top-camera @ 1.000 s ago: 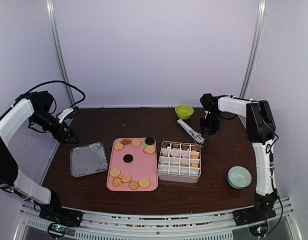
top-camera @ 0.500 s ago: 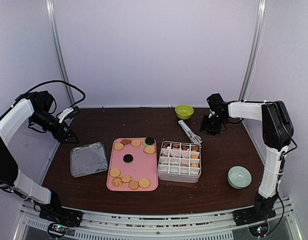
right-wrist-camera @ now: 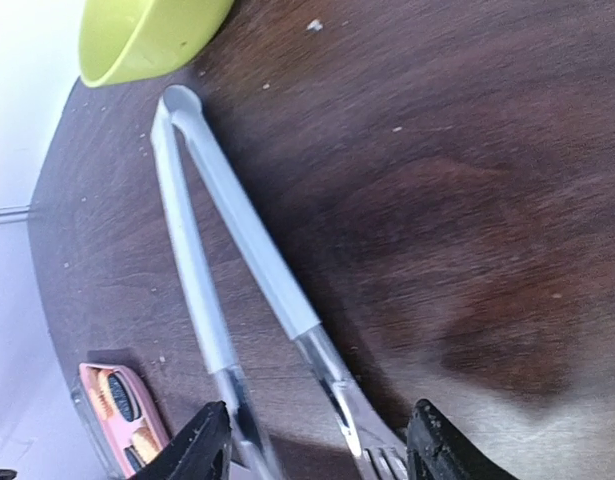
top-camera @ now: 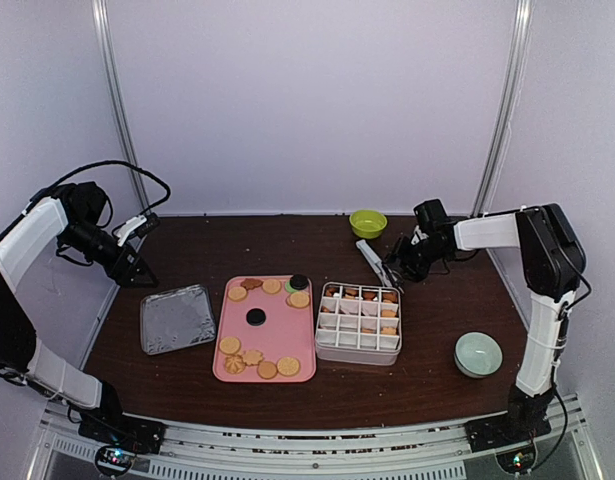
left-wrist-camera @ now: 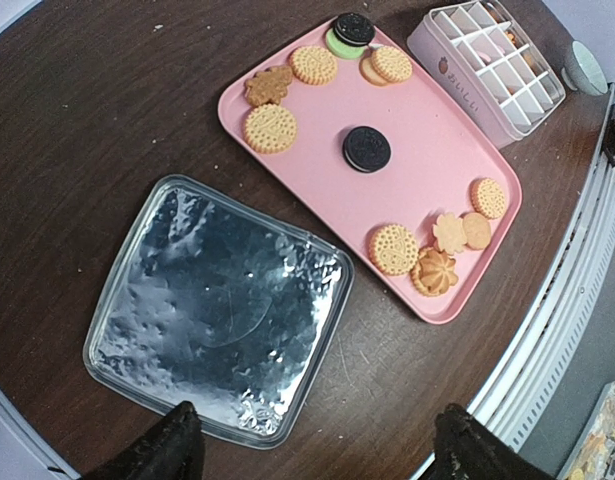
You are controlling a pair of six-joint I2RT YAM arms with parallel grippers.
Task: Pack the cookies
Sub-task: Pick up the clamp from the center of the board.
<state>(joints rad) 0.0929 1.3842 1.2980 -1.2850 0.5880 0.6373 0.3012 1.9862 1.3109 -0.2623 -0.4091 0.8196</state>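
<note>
My right gripper's fingers are at the tongs, with both of the tongs' arms between them, so it's too early to close on just one arm. My right gripper should first move about 3 cm to the left, then close on the tongs' left arm.
The cookies [top-camera: 255,357] lie scattered on a pink tray [top-camera: 272,335]; in the left wrist view the cookies [left-wrist-camera: 270,127] are tan, with two black ones. More fill some cells of the white divided box [top-camera: 359,320]. Metal tongs [top-camera: 372,258] lie on the table behind the box. My right gripper [top-camera: 395,262] is low over their tip end. In the right wrist view the right gripper [right-wrist-camera: 319,440] is open, one finger on either side of the tongs [right-wrist-camera: 252,260]. My left gripper [top-camera: 137,272] hangs open at the far left, holding nothing.
A foil tray [top-camera: 177,318] sits left of the pink tray, under the left gripper [left-wrist-camera: 317,425] at the foil's back left corner. A green bowl [top-camera: 368,222] stands at the back beside the tongs' hinge. A pale bowl [top-camera: 478,354] rests at the front right.
The right gripper swung from right of the tongs leftward and down onto their tip end, its jaws spreading wider. The left arm has not moved.
</note>
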